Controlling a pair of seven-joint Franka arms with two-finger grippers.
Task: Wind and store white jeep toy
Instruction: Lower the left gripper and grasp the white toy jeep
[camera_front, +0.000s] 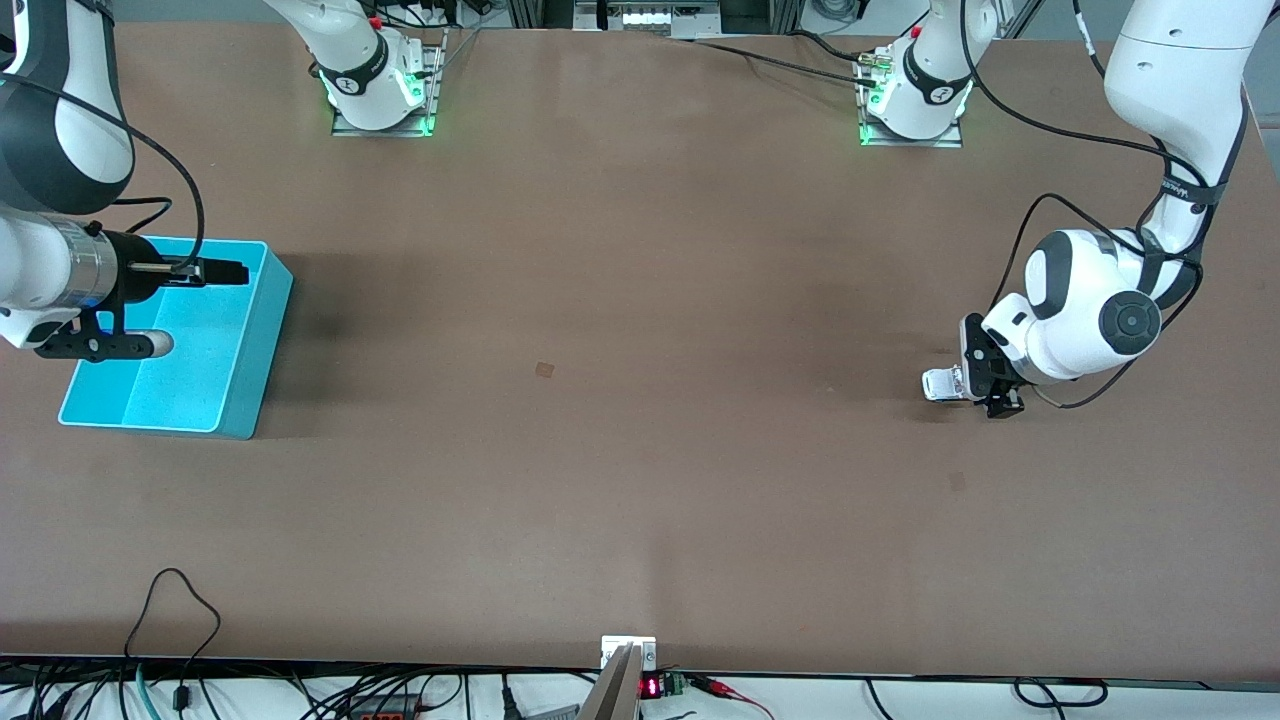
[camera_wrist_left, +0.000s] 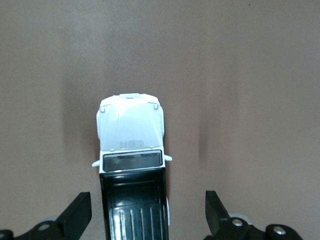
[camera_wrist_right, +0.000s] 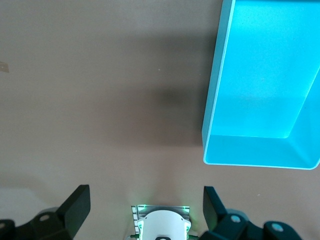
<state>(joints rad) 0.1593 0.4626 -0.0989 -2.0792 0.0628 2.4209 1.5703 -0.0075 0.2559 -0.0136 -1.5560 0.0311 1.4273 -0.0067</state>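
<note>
I need to close my left gripper on the jeep now, because the jeep's black roof (camera_wrist_left: 134, 205) is between my fingers in the left wrist view. Closing now would catch the jeep.
The white jeep toy (camera_front: 940, 384) stands on the brown table toward the left arm's end. In the left wrist view its white hood (camera_wrist_left: 131, 130) points away from the gripper and its black rear lies between the fingers. My left gripper (camera_front: 987, 386) (camera_wrist_left: 147, 217) is low over the toy's rear, open, and neither finger touches the car. My right gripper (camera_front: 230, 272) (camera_wrist_right: 145, 210) hangs open and holds nothing, beside the cyan bin (camera_front: 262, 330) at the right arm's end. The right wrist view shows the bin's rim (camera_wrist_right: 215, 90) and nothing inside the bin.
Both arm bases (camera_front: 380, 90) (camera_front: 915, 100) stand at the table's edge farthest from the front camera. Cables (camera_front: 170, 610) lie along the nearest edge. A small dark mark (camera_front: 544, 369) sits mid-table.
</note>
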